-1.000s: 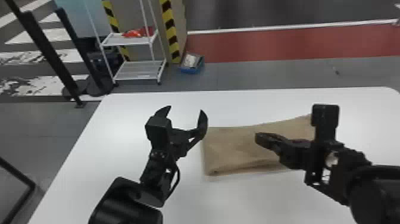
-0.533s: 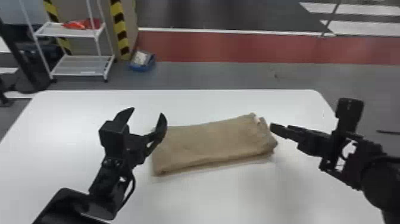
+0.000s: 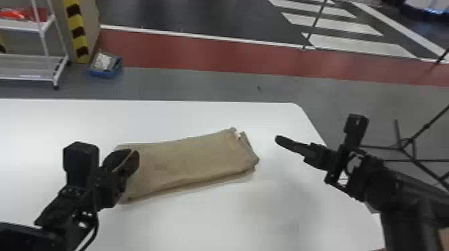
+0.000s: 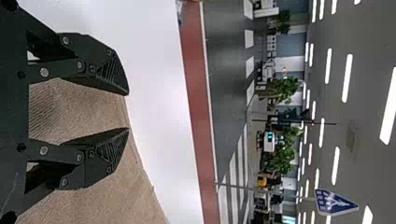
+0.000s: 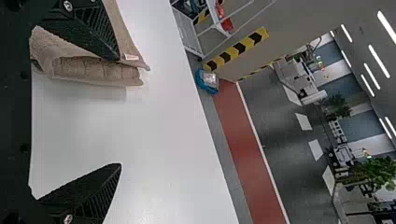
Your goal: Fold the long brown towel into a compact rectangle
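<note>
The towel (image 3: 187, 163) is lying flat and loose edges show at its layered end, so the robot's right gripper will next grab the towel by that tagged end (image 3: 246, 145).
The brown towel (image 3: 187, 163) lies folded into a long flat strip on the white table, slightly slanted, a small tag at its right end. Over its left end is my left gripper (image 3: 128, 163); in the left wrist view the left gripper (image 4: 127, 112) has its fingers apart, with towel cloth (image 4: 84, 107) seen between and beyond them. My right gripper (image 3: 279, 138) is to the right of the towel, apart from it. In the right wrist view the right gripper (image 5: 119, 112) stands wide open, and the towel's layered end (image 5: 93, 70) shows by one finger.
The white table (image 3: 234, 213) has its far edge and right corner in view. Behind it on the floor are a white shelf cart (image 3: 30, 61) and a blue bin (image 3: 105, 65). Thin black stand legs (image 3: 414, 157) are at the right, beyond the table.
The head view has swung to the right. My left gripper has turned and come over the towel's left end, while the right gripper has moved away from the right end. The towel keeps its shape.
</note>
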